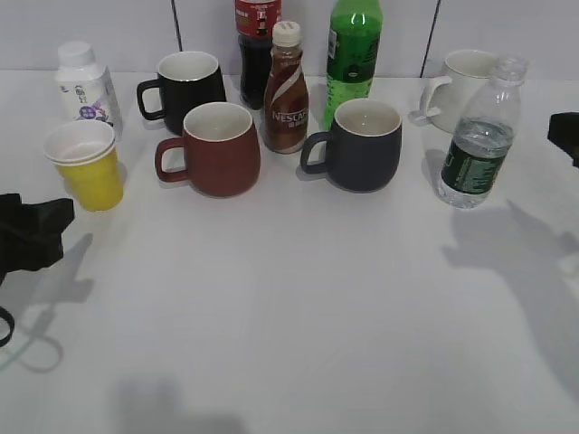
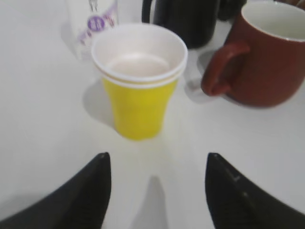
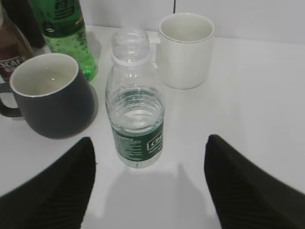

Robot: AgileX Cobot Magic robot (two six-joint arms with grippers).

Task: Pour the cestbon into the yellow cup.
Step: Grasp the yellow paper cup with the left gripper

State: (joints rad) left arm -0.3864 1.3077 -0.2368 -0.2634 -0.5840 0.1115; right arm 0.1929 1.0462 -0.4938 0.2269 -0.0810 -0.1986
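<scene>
I need to hold the yellow cup for the cestbon's (image 1: 475, 149) pour, so next I should grab the cup with my left gripper by its yellow body (image 1: 95, 181).
The cestbon (image 1: 479, 140), a clear bottle with a dark green label, stands upright at the right of the table, partly filled. In the right wrist view it (image 3: 136, 114) has no cap on its open mouth. My right gripper (image 3: 150, 148) is open and empty, just short of the bottle; only its dark tip (image 1: 565, 134) shows in the exterior view. The yellow cup (image 1: 86, 165) stands upright at the left, empty and white inside (image 2: 139, 78). My left gripper (image 2: 156, 164) is open and empty just in front of the cup; it shows at the left edge (image 1: 32, 231).
A red mug (image 1: 215, 147), dark grey mug (image 1: 362, 143), black mug (image 1: 185, 83) and white mug (image 1: 463, 83) stand along the back of the table. A Nescafe bottle (image 1: 286, 90), bright green bottle (image 1: 353, 50), cola bottle (image 1: 256, 45) and small white bottle (image 1: 83, 83) stand behind.
</scene>
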